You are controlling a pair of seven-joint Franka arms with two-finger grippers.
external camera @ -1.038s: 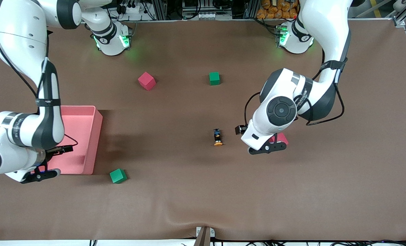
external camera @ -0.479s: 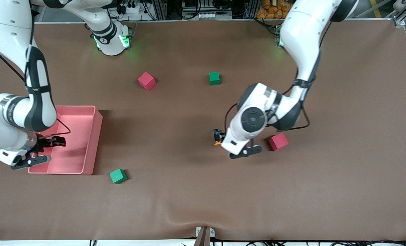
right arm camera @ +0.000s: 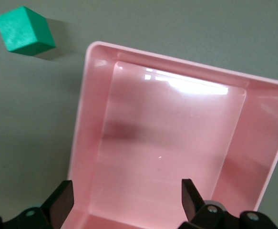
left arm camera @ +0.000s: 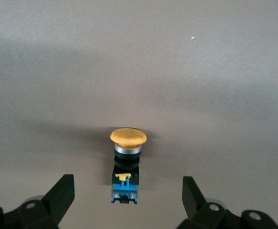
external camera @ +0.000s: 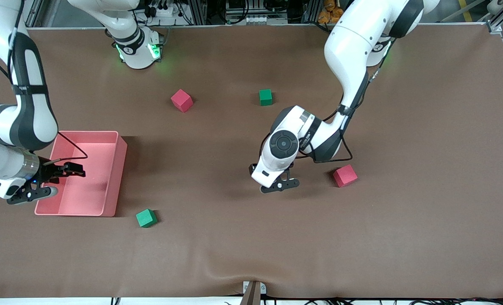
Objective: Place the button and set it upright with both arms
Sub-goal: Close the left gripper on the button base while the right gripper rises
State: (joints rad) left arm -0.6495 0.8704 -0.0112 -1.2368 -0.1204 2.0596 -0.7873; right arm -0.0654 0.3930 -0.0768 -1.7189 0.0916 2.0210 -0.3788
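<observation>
The left gripper isn't ready to close on the button's blue base (left arm camera: 124,189) and should come down first: its fingers hang short of the button's base in the left wrist view, so closing now would miss.
The button (left arm camera: 127,164) lies on its side on the brown mat, with an orange cap, a black body and a blue base. It shows only in the left wrist view; in the front view the left arm's wrist hides it. My left gripper (external camera: 279,185) hangs over the button, open, with its fingertips (left arm camera: 62,191) apart on either side of the blue base and not touching it. My right gripper (external camera: 31,195) is open and empty over the pink tray (external camera: 122,169), which also shows in the right wrist view (right arm camera: 81,124).
A red cube (external camera: 345,176) lies close beside the left gripper, toward the left arm's end. A red cube (external camera: 181,100) and a green cube (external camera: 265,97) lie nearer the bases. Another green cube (external camera: 145,218) sits by the tray's corner.
My left arm has swung toward the right arm's end, off the red cube and over the button, now covering it. My right gripper has shifted over the tray toward the bases.
</observation>
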